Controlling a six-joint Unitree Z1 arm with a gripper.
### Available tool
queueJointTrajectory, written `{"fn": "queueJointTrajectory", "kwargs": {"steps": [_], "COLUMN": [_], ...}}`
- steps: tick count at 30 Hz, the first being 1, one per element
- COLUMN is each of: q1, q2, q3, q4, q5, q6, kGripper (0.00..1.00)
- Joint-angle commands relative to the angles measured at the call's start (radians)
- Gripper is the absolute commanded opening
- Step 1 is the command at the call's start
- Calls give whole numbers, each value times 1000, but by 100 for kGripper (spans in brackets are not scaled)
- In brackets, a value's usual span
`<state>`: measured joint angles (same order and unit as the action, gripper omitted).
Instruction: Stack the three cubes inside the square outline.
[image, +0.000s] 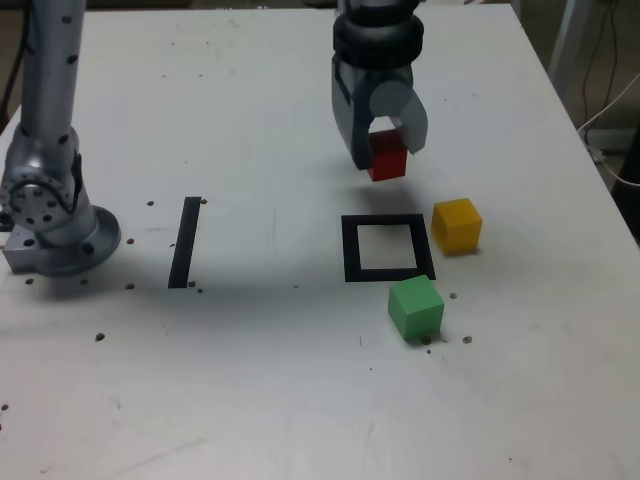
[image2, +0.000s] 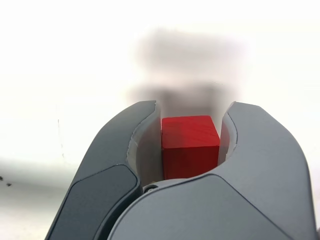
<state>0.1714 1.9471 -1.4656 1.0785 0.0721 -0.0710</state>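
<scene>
I need to move the red cube with my gripper toward the square outline's white middle before I release it, because the red cube is behind the outline.
My gripper (image: 385, 140) is shut on the red cube (image: 387, 162), behind the square outline (image: 347, 250) in the exterior view. The cube hangs in the air above the table. In the wrist view the red cube (image2: 190, 146) sits between the two grey jaws of the gripper (image2: 192, 107), pressed on both sides. The yellow cube (image: 457, 224) stands just to the exterior view's right of the outline. The green cube (image: 416, 308) lies in front of the outline's near right corner. The outline's white middle holds nothing.
A straight black tape strip (image: 185, 242) lies to the exterior view's left of the outline. The arm's grey base (image: 50, 225) stands at the table's left edge. Cables (image: 610, 110) hang beyond the table's right edge.
</scene>
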Motion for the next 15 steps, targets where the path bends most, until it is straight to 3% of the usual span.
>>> {"fn": "queueJointTrajectory", "kwargs": {"steps": [1,9,15], "q1": [-23,-101,-133], "q2": [3,11,5], "q3": [11,63,135], "q4": [-6,-41,-120], "q5": [-2,2,4], "q6": [2,-6,-19], "kGripper": [11,11,11]}}
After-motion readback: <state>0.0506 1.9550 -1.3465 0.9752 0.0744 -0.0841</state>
